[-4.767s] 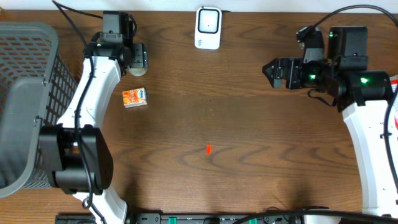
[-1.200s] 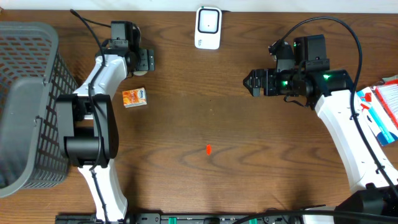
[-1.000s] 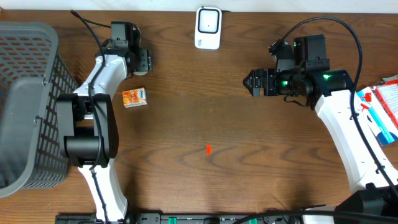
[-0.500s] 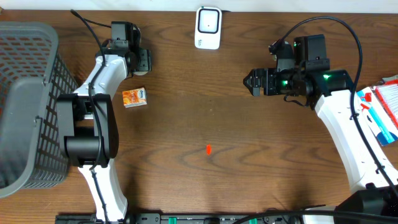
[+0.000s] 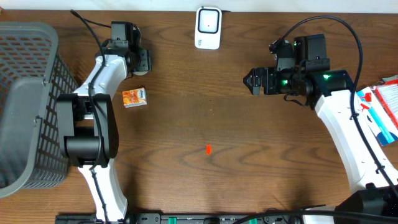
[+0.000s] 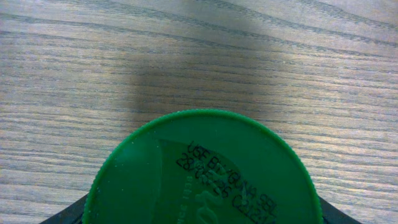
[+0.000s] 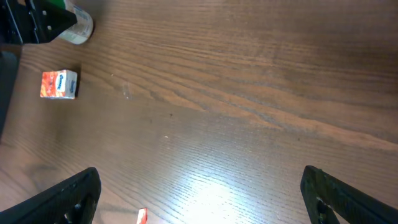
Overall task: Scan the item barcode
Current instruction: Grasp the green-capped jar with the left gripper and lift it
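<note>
My left gripper's black fingers are shut on both sides of the green cap (image 6: 202,171). The pale bottle would come up if I lifted that gripper now.
My left gripper (image 5: 140,61) is at the far left of the table, shut on a pale bottle with a green cap (image 6: 202,171). That cap fills the lower left wrist view, with black fingers (image 6: 59,214) at its sides. In the right wrist view the bottle (image 7: 79,25) shows at the top left, upright on the table. An orange box (image 5: 135,98) lies just in front of it. The white scanner (image 5: 208,27) stands at the far edge. My right gripper (image 5: 250,82) hovers open at mid-right with nothing between its fingers (image 7: 68,199).
A grey mesh basket (image 5: 59,93) takes up the left edge. A small red mark (image 5: 208,149) lies on the wood in the middle. Colourful packets (image 5: 385,106) lie at the right edge.
The left gripper's jaws have narrowed onto the bottle since a second ago. The right arm has moved lower and toward the middle over the last few seconds; the orange box has not moved.
</note>
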Robot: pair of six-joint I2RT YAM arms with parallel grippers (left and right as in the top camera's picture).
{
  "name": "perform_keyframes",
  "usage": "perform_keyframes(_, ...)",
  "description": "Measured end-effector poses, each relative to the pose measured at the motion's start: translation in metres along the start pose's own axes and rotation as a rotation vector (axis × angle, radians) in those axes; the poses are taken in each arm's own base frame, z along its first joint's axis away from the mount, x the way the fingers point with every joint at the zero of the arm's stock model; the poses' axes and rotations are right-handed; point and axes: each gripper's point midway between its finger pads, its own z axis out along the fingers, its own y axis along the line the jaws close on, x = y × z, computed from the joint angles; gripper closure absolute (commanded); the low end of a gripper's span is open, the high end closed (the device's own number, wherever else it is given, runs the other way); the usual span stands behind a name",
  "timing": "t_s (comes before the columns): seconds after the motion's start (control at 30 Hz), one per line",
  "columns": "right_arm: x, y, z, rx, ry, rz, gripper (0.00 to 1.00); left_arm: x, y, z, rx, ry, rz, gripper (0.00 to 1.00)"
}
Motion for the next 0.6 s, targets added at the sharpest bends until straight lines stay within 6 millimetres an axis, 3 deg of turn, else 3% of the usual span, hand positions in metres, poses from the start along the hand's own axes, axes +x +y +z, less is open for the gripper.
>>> perform_keyframes(0.33, -0.001, 0.000, 0.000, -0.001, -0.005, -0.002, 0.01, -0.010, -0.004, -0.013, 0.015, -0.025, 0.002, 0.55)
perform_keyframes(0.6, -0.002, 0.000, 0.000, -0.001, -0.009, -0.003, 0.01, -0.034, -0.012, -0.052, 0.046, -0.096, 0.009, 0.54)
